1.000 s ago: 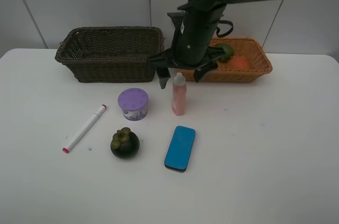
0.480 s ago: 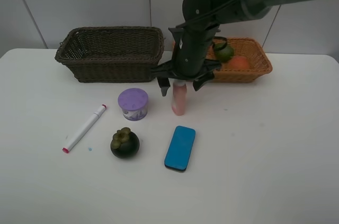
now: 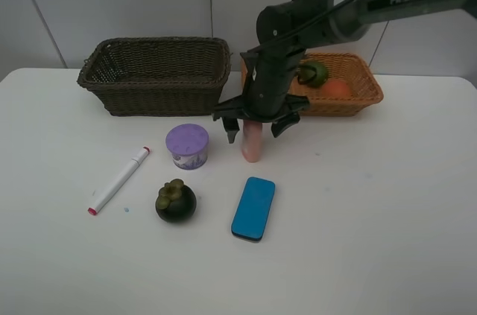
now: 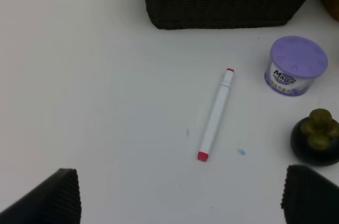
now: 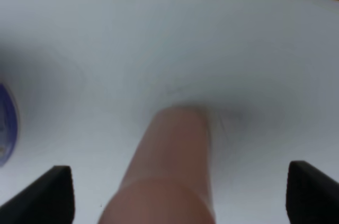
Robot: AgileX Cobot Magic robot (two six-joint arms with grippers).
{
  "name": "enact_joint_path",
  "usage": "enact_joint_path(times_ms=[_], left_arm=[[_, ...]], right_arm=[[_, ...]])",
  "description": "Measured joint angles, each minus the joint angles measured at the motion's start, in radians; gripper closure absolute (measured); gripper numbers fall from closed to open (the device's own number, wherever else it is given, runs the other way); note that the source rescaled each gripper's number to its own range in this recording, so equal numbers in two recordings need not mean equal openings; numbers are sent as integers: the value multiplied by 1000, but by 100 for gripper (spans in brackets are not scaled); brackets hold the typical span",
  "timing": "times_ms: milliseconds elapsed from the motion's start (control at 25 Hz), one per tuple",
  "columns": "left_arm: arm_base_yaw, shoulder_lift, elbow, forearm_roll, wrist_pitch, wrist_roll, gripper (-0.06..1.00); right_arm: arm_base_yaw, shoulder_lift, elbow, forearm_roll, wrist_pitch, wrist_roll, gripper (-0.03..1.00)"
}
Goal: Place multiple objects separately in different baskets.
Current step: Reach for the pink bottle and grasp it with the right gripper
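Observation:
My right gripper now closes on the pink bottle and would catch it: the fingers around it reach down past its top (image 5: 158, 205) to beside its middle (image 5: 170, 152).
The pink bottle (image 3: 252, 144) (image 5: 169, 171) stands upright mid-table, and my right gripper (image 3: 256, 127) (image 5: 180, 192) is open around it, one finger on each side and apart from it. A purple-lidded tub (image 3: 187, 145) (image 4: 296, 65), white marker (image 3: 119, 179) (image 4: 216, 114), dark mangosteen (image 3: 176, 201) (image 4: 317, 136) and blue flat block (image 3: 253, 208) lie on the table. A green lime (image 3: 314, 71) and an orange-red fruit (image 3: 337, 88) sit in the orange-tan basket (image 3: 350, 103). The dark brown basket (image 3: 153, 42) looks empty. My left gripper (image 4: 183, 203) hangs open, high over the marker.
Both baskets stand side by side along the back of the white table (image 3: 387, 203). The right arm (image 3: 313, 13) reaches in from the upper right, over the orange-tan basket.
My right gripper has come down over the pink bottle, from above its cap to around its upper body. Nothing else has moved.

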Motion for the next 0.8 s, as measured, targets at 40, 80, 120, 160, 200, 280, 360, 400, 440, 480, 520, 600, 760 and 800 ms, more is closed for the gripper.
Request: enact_joint_path(times_ms=[40,80,120,160,200,280,360,400,440,480,520,600,760,800], left_arm=[[0,0,0,0,0,0,-5],[0,0,0,0,0,0,-5],[0,0,0,0,0,0,-5],[0,0,0,0,0,0,-5],[0,0,0,0,0,0,-5],[0,0,0,0,0,0,-5],[0,0,0,0,0,0,-5],[0,0,0,0,0,0,-5],[0,0,0,0,0,0,-5],[0,0,0,0,0,0,-5],[0,0,0,0,0,0,-5],[0,0,0,0,0,0,-5],[0,0,0,0,0,0,-5],[0,0,0,0,0,0,-5]], right_arm=[[0,0,0,0,-7,0,3],[0,0,0,0,-11,0,3],[0,0,0,0,-14,0,3],[0,0,0,0,-14,0,3],[0,0,0,0,-14,0,3],[0,0,0,0,-14,0,3],[0,0,0,1,-14,0,3],[0,0,0,2,-14,0,6],[0,0,0,3,-14,0,14],[0,0,0,3,-14,0,25],[0,0,0,6,-11,0,47],[0,0,0,8,-7,0,94],[0,0,0,11,-7,0,97],[0,0,0,11,-7,0,97]])
